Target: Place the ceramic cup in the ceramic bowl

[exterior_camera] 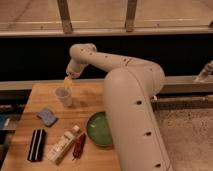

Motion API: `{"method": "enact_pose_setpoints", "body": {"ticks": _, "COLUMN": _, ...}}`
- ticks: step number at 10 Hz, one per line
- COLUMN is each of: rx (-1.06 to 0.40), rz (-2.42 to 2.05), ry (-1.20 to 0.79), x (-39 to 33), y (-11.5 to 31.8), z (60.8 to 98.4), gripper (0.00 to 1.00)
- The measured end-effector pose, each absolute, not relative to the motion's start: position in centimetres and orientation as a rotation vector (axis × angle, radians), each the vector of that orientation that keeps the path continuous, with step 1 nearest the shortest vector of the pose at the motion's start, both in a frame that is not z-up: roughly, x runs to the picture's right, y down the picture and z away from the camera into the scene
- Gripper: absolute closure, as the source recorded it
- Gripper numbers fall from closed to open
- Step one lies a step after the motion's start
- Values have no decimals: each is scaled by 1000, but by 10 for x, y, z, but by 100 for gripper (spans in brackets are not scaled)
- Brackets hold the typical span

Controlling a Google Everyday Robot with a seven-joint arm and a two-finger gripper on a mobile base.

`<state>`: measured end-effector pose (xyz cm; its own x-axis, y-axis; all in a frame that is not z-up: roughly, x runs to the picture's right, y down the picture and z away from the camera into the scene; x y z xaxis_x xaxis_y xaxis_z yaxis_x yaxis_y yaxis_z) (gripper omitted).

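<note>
The ceramic cup should be picked up by its rim (63, 91) with my gripper next, so the cup can be put in the green ceramic bowl.
The ceramic cup (63, 96), small, pale and tapered, stands upright on the wooden table (90, 97) near its far left part. My gripper (67, 82) hangs straight above the cup, its yellowish fingertips pointing down at the rim, open, with nothing held. The ceramic bowl (99, 129), round and glossy green, rests on the table to the right of and nearer than the cup. Part of the bowl's right side is hidden behind my white arm (132, 105).
A blue sponge (47, 116) lies left of the bowl. Along the near edge are a black striped item (36, 145), a white carton (62, 145) and a red-brown packet (79, 146). A dark ledge and railing run behind the table.
</note>
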<state>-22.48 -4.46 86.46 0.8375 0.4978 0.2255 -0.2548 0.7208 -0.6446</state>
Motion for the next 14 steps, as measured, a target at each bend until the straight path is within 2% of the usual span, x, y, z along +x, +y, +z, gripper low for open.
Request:
{"method": "enact_pose_setpoints", "body": {"ticks": 7, "rx": -713, "rz": 457, "ry": -423, "x": -239, "y": -27, "z": 904, "gripper": 20}}
{"method": "enact_pose_setpoints", "body": {"ticks": 8, "rx": -728, "rz": 461, "ry": -427, "x": -241, "y": -22, "z": 909, "gripper": 24}}
{"method": "enact_pose_setpoints", "body": {"ticks": 9, "rx": -750, "rz": 463, "ry": -431, "x": -246, "y": -15, "z": 914, "gripper": 36}}
{"method": "enact_pose_setpoints", "body": {"ticks": 11, "rx": -766, "rz": 472, "ry": -434, "x": -246, "y": -10, "z": 916, "gripper": 51}}
{"method": "enact_pose_setpoints", "body": {"ticks": 12, "rx": -777, "rz": 479, "ry": -433, "x": -243, "y": -6, "z": 916, "gripper": 64}}
{"method": "enact_pose_setpoints", "body": {"ticks": 14, "rx": -786, "rz": 481, "ry": -429, "x": -242, "y": -2, "z": 914, "gripper": 84}}
